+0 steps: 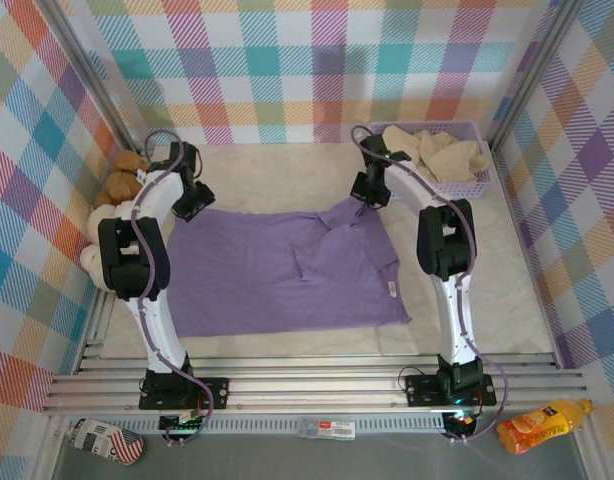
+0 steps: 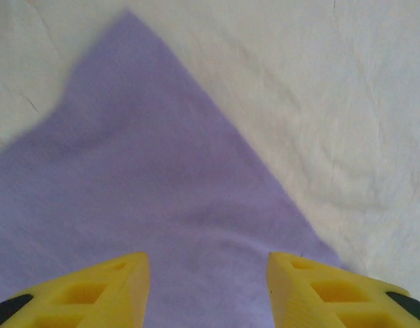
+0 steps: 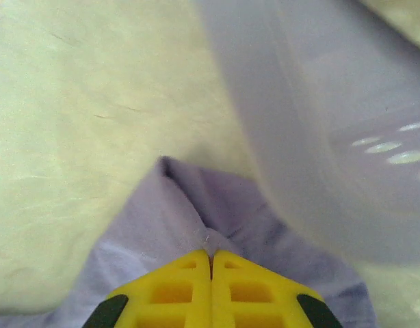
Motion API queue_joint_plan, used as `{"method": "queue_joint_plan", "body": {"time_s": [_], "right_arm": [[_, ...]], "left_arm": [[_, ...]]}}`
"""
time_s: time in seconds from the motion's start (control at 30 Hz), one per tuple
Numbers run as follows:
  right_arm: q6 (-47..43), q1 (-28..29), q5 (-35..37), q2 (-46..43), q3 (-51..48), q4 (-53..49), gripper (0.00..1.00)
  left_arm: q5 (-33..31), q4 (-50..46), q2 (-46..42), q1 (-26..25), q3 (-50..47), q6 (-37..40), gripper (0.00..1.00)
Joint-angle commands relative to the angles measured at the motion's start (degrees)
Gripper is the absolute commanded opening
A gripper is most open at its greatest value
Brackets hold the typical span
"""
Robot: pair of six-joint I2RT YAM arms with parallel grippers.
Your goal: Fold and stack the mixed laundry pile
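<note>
My left gripper should next pinch the shirt's far corner (image 1: 181,219) (image 2: 131,35) near the teddy bears, so both grippers can fold the shirt's far edge over.
The lavender-purple shirt (image 1: 287,270) lies spread flat on the cream-covered table (image 1: 287,160), its collar near the right side. My left gripper (image 1: 192,203) hangs open over the shirt's far left corner (image 2: 148,171), yellow fingers (image 2: 114,287) apart with cloth between them. At the shirt's far right corner, my right gripper (image 1: 362,193) is shut on a pinched fold of the shirt (image 3: 196,219). The cream-beige garment (image 1: 437,152) sits bunched in the lavender basket (image 1: 457,185) at the back right.
Brown and cream teddy bears (image 1: 112,195) sit against the left wall. The basket wall (image 3: 333,137) is close beside my right gripper. An orange bottle (image 1: 542,425) and a patterned item (image 1: 105,440) lie in front of the table frame.
</note>
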Motion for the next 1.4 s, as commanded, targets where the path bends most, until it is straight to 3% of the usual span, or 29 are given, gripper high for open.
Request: {"method": "queue_joint_plan", "body": {"time_s": [0.0,0.4,0.6,0.7,0.8,0.93,1.0,1.2,1.37], "right_arm": [[-0.2,-0.2,-3.2,-5.9,2.5,-0.5,0.00],[4.0,-1.4,-13.6,-8.8,5.3,2.2,0.00],[4.3,-1.7,-14.9,-7.3,5.2,0.7,0.00],[4.2,-2.1,-15.1,-7.2,4.9,0.7,0.00],[4.0,-2.4,-15.1,-7.2,4.9,0.5,0.00],[3.5,-2.8,-15.1,-7.0,5.0,0.6,0.00],[3.4,-3.2,-15.4,-7.0,5.2,0.7,0.00],[4.6,-4.6,-18.5,-8.8,5.3,1.0,0.00],[8.1,-4.6,-19.4,-13.4,1.4,-4.6,0.01]], "left_arm": [[-4.2,-2.1,2.3,2.5,5.4,1.4,0.51],[-7.1,-9.1,18.3,3.6,21.7,-1.5,0.52],[-8.2,-11.6,21.6,3.6,22.0,-2.8,0.49],[-8.5,-11.6,22.6,3.7,21.2,-2.4,0.42],[-8.2,-11.4,23.2,3.6,21.3,-2.5,0.25],[-7.4,-11.2,22.4,3.6,21.9,-2.7,0.05],[-6.9,-11.4,21.3,3.6,22.4,-2.3,0.00],[-4.3,-11.7,14.4,3.6,21.8,0.8,0.00],[-1.7,-9.2,5.0,3.4,14.6,3.8,0.03]]}}
